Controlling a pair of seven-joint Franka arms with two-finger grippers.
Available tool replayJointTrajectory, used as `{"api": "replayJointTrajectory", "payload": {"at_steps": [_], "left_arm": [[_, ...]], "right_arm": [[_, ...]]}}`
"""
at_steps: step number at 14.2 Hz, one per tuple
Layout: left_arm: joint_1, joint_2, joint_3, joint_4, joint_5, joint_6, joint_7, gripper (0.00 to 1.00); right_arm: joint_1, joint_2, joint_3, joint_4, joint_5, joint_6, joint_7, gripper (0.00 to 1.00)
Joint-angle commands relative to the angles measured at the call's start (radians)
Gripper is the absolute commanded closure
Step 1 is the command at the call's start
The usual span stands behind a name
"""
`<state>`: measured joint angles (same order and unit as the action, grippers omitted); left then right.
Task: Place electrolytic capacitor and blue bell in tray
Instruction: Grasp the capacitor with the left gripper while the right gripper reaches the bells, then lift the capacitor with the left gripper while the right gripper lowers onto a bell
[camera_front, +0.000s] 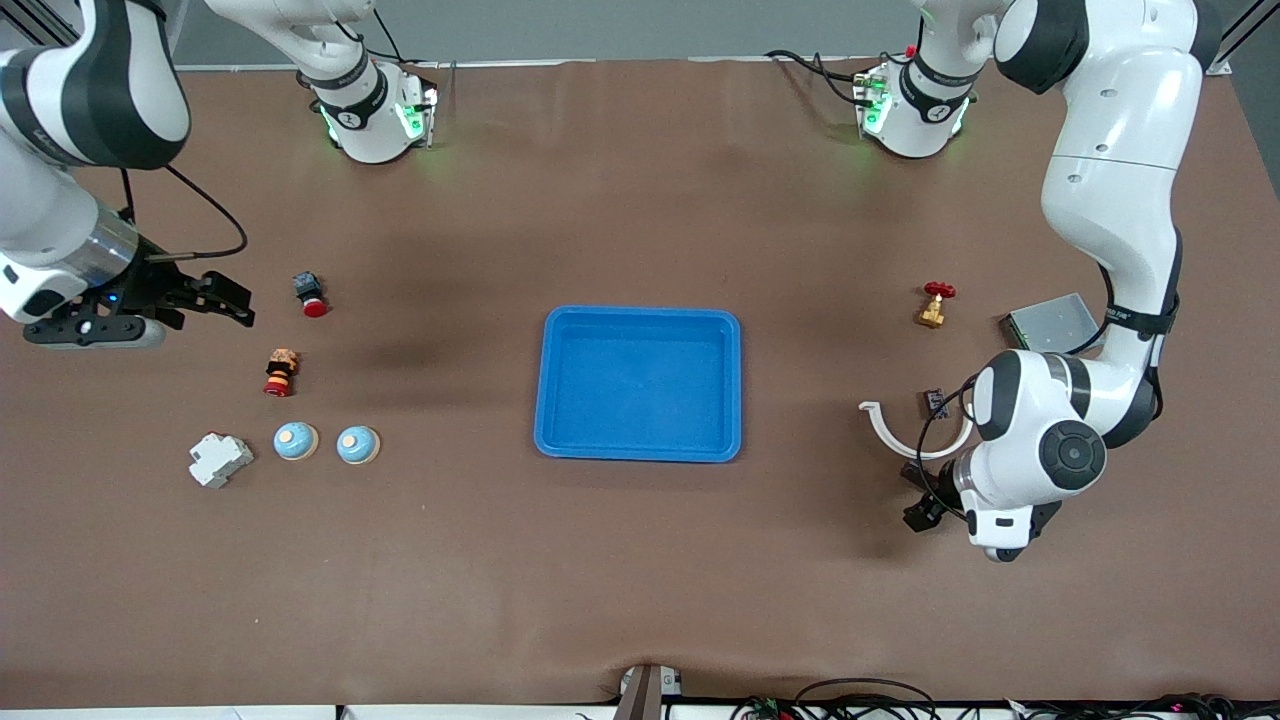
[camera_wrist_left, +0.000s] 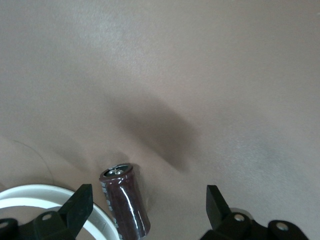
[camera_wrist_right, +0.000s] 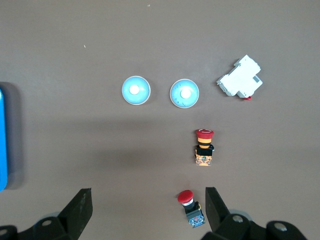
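Observation:
My left gripper will next grab the electrolytic capacitor by its dark-brown cylindrical body (camera_wrist_left: 126, 204), to put it in the blue tray.
The bright-blue tray (camera_front: 640, 447) lies empty mid-table; its edge shows in the right wrist view (camera_wrist_right: 2, 140). Two blue bells (camera_front: 296, 441) (camera_front: 358, 445) sit toward the right arm's end, also in the right wrist view (camera_wrist_right: 136, 90) (camera_wrist_right: 184, 93). The dark-brown electrolytic capacitor (camera_wrist_left: 125, 200) lies on the table between the open fingers of my left gripper (camera_wrist_left: 147, 210), close to one finger and untouched. In the front view the left gripper (camera_front: 915, 497) is low at the table, and the capacitor is hidden there. My right gripper (camera_front: 243, 305) (camera_wrist_right: 148, 207) is open and empty, up in the air.
A white circuit breaker (camera_front: 220, 460) and two red-capped push buttons (camera_front: 311, 294) (camera_front: 281, 372) lie near the bells. A white curved handle (camera_front: 915, 430) (camera_wrist_left: 30, 195), a small dark module (camera_front: 936, 402), a red-handled brass valve (camera_front: 934, 303) and a grey metal box (camera_front: 1052, 322) lie near the left gripper.

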<state>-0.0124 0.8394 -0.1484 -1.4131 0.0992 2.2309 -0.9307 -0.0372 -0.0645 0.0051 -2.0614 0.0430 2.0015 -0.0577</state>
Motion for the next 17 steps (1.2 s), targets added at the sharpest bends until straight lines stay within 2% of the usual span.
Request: {"api": "replayJointTrajectory", "payload": {"at_steps": [1,2,6,8,9,12,13,17], "left_arm": [[-0.031,0.02,0.013,0.011,0.025,-0.013,-0.08,0.0],[-0.031,0.02,0.012,0.011,0.027,-0.013,-0.088,0.0],[-0.031,0.026,0.012,0.011,0.027,-0.013,-0.092,0.0],[-0.029,0.026,0.012,0.013,0.027,-0.013,-0.095,0.52],[-0.029,0.027,0.012,0.013,0.027,-0.013,-0.095,0.68],[-0.028,0.026,0.012,0.013,0.025,-0.011,-0.095,0.89],[-0.028,0.026,0.012,0.013,0.025,-0.013,-0.095,1.0],[-0.029,0.012,0.012,0.016,0.027,-0.016,-0.095,1.0]], "right_arm": [[0.0,-0.008,0.009,-0.115,0.015,0.11,0.006,0.0],[-0.001,0.005,0.01,-0.17,0.015,0.185,0.007,0.0],[-0.007,0.141,0.009,-0.189,0.026,0.285,0.006,0.0],[-0.01,0.195,0.009,-0.195,0.026,0.353,0.006,0.0],[-0.016,0.221,0.009,-0.209,0.026,0.397,0.006,0.0],[-0.02,0.291,0.009,-0.238,0.026,0.535,0.004,0.0],[-0.02,0.314,0.009,-0.241,0.026,0.566,0.006,0.0],[-0.02,0.425,0.009,-0.243,0.026,0.721,0.006,0.0]]}}
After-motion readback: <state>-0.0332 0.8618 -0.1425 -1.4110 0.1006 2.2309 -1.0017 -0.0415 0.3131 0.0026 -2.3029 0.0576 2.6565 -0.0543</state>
